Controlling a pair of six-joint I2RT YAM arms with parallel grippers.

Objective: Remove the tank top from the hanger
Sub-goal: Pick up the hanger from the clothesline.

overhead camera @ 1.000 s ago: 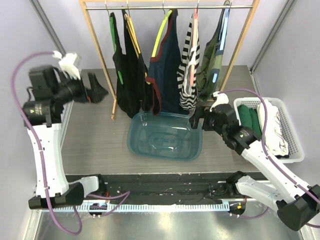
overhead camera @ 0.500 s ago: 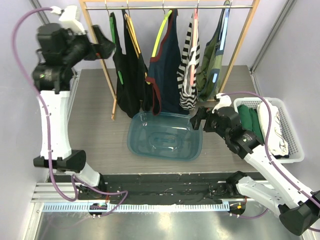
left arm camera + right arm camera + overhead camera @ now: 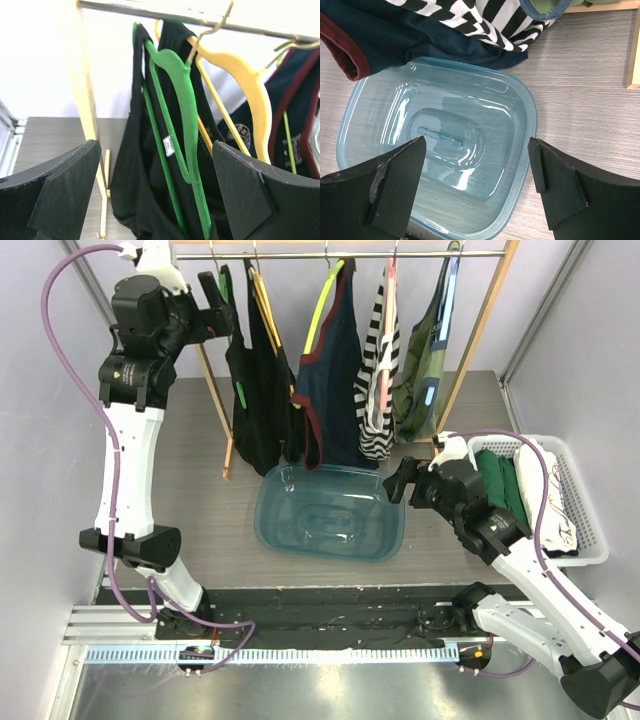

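Note:
My left gripper is to grab the green hanger next by its near arm just below the hook point(image 3: 226, 290) point(image 3: 187, 87), so the strap ends stay free for taking the top off.
A black tank top point(image 3: 255, 390) hangs at the left end of the rack on a green hanger point(image 3: 227, 310). The left wrist view shows the same black tank top point(image 3: 135, 190) and green hanger point(image 3: 180, 100) close up, hooked on the rail beside a yellow hanger point(image 3: 247, 87). My left gripper point(image 3: 218, 302) is raised to the hanger's height just left of it, open, with nothing between its fingers point(image 3: 67, 175). My right gripper point(image 3: 400, 480) hovers open over the right rim of the blue tub point(image 3: 265, 502), holding nothing.
The wooden rack post point(image 3: 200, 360) stands right by my left gripper. A navy tank top point(image 3: 335, 390), a striped one point(image 3: 378, 390) and an olive one point(image 3: 420, 370) hang further right. A white basket point(image 3: 592, 540) of folded clothes sits at the right.
My left arm has swung up from the table's left side to the rack's top left corner, facing the green hanger. The right gripper has narrowed a little and hardly moved.

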